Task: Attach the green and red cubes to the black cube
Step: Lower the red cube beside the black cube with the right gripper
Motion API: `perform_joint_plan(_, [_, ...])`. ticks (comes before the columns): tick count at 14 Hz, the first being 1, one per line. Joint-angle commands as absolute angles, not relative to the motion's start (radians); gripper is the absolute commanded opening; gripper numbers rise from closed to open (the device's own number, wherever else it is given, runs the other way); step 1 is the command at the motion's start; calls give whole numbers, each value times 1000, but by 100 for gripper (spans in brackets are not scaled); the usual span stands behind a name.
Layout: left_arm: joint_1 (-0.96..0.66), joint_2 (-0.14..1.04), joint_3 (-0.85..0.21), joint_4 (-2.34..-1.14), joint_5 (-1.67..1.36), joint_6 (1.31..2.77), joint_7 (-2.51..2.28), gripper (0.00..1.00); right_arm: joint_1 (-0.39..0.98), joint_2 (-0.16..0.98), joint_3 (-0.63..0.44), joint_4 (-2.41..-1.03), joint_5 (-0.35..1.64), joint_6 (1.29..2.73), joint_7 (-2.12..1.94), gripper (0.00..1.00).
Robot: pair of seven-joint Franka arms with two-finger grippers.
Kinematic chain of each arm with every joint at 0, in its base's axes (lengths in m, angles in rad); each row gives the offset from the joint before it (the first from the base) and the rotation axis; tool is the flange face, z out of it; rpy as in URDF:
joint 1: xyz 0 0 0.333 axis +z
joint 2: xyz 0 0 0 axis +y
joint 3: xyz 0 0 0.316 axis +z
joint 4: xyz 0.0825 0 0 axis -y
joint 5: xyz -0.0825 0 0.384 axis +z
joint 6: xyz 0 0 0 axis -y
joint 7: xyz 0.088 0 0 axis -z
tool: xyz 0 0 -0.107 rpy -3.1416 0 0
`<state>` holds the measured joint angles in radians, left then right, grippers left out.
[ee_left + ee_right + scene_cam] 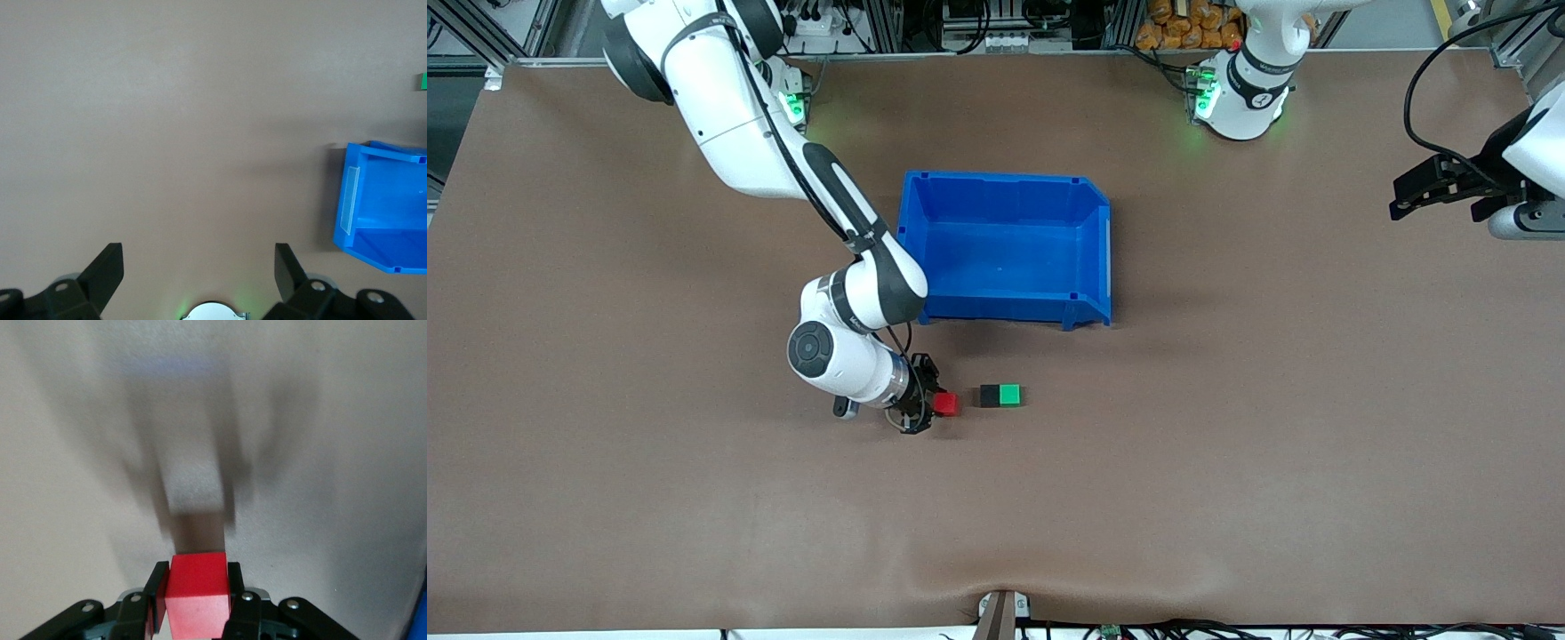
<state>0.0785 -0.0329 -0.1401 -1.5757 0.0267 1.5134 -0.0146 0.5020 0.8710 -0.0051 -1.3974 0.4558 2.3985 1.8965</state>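
My right gripper should keep holding the red cube point(946, 404) and move it about 4 cm toward the black cube and about 1 cm down before letting go, as brown table still shows between the two cubes.
The black cube point(989, 396) and the green cube point(1010, 395) sit joined side by side on the table, nearer to the front camera than the blue bin. My right gripper point(938, 405) is shut on the red cube point(946, 404) and holds it low beside the black cube, a small gap apart, toward the right arm's end. In the right wrist view the red cube point(197, 590) sits between the two fingers point(235, 583). My left gripper point(1405, 197) is open and empty, waiting above the table at the left arm's end. A sliver of the green cube point(423, 81) shows in the left wrist view.
The blue bin point(1009, 182) stands open in the middle of the table, farther from the front camera than the cubes; it also shows in the left wrist view point(353, 200). The brown table mat point(1227, 444) stretches around them.
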Motion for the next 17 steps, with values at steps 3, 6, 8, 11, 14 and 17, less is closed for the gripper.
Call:
perform_joint_plan(3, [84, -40, -140, -1574, 17, 1508, -25, 100, 532, 888, -14, -1368, 471, 2401, 1928, 0])
perform_joint_plan(6, [97, -41, -141, -1575, 17, 1506, -23, 100, 538, 891, -14, -1368, 468, 2402, 1956, 0])
perform_joint_plan(8, [100, -41, -140, -1577, 18, 1506, -21, 100, 540, 899, -14, -1367, 468, 2410, 1957, 0])
perform_joint_plan(11, [100, -43, -140, -1578, 18, 1505, -17, 100, 551, 920, -14, -1341, 468, 2439, 1985, 0])
perform_joint_plan(14, [100, -46, -141, -1578, 18, 1502, -17, 100, 552, 927, -14, -1336, 468, 2439, 1993, 0])
perform_joint_plan(17, [100, -49, -140, -1580, 18, 1499, -12, 100, 557, 927, -14, -1335, 468, 2439, 1994, 0])
